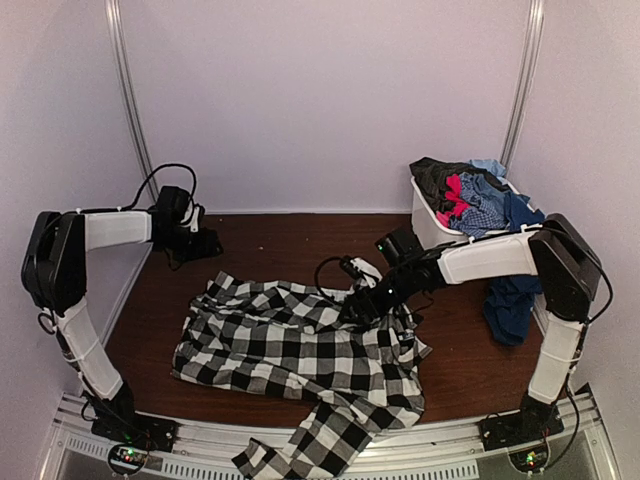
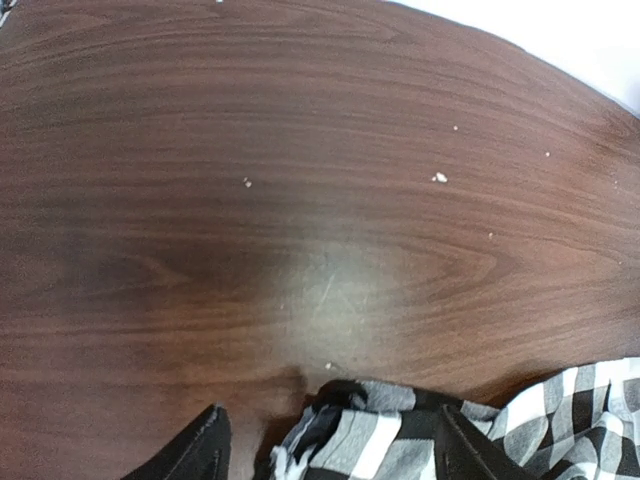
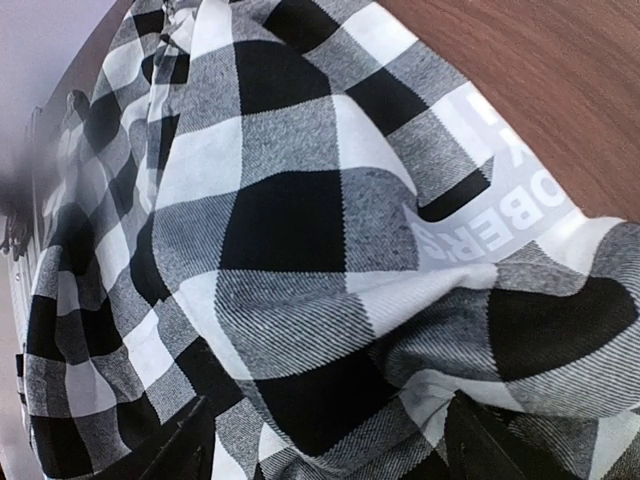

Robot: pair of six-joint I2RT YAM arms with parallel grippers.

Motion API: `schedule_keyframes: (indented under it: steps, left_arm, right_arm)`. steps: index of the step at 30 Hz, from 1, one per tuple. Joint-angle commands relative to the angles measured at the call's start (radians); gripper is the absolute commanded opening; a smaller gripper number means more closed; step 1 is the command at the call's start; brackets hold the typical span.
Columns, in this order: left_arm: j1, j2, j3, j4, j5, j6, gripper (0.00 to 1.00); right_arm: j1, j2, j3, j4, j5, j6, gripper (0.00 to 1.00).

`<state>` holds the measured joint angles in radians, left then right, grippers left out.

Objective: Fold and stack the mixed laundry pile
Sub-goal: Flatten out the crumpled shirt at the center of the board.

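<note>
The checked shirt point(image 1: 300, 350) has a corner that is free to grab. My left gripper should next take the shirt by its loose far corner point(image 1: 222, 281), to help spread the crumpled shirt out flat.
A black-and-white checked shirt point(image 1: 300, 350) lies spread across the middle of the table, one sleeve trailing over the near edge. White lettering point(image 3: 500, 225) shows on it in the right wrist view. My left gripper point(image 1: 205, 245) hovers at the shirt's far left corner point(image 2: 400, 430); its black fingers point(image 2: 200, 450) stand part open, with the corner lying loose between them. My right gripper point(image 1: 362, 305) sits low over the shirt's right upper part point(image 3: 300, 220), open, with rumpled cloth between its fingers point(image 3: 490, 445). The rest of the mixed laundry pile point(image 1: 475, 195) fills the bin.
A white plastic bin point(image 1: 430, 225) stands at the back right, heaped with dark grey, red and light blue plaid pieces. A long navy piece point(image 1: 512, 305) hangs down its side onto the table. Bare brown wood point(image 2: 300, 200) lies ahead of the left gripper. White walls enclose the table.
</note>
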<state>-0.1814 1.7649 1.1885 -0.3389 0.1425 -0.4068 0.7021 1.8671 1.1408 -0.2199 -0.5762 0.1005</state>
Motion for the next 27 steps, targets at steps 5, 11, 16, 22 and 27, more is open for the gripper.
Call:
schedule_keyframes:
  steps: [5,11,16,22,27]
  left_arm:
    - [-0.022,0.171,0.092,-0.009,0.100,0.090,0.71]
    - [-0.044,0.210,0.092,-0.026,0.092,0.114,0.55]
    - [-0.073,0.215,0.106,-0.023,0.091,0.129,0.29]
    - [-0.081,0.148,0.139,-0.031,0.119,0.134,0.00]
    - [-0.085,0.031,0.175,-0.038,0.138,0.132,0.00]
  right_arm:
    - [-0.040,-0.064,-0.004,-0.006,-0.035,-0.015,0.82]
    - [-0.068,-0.083,-0.019,-0.016,-0.034,-0.031,0.84]
    - [-0.096,-0.098,-0.029,-0.010,-0.042,-0.035,0.85]
    - [-0.122,-0.119,-0.025,-0.010,-0.044,-0.041,0.86]
    - [-0.130,-0.130,-0.017,-0.008,-0.035,-0.055,0.90]
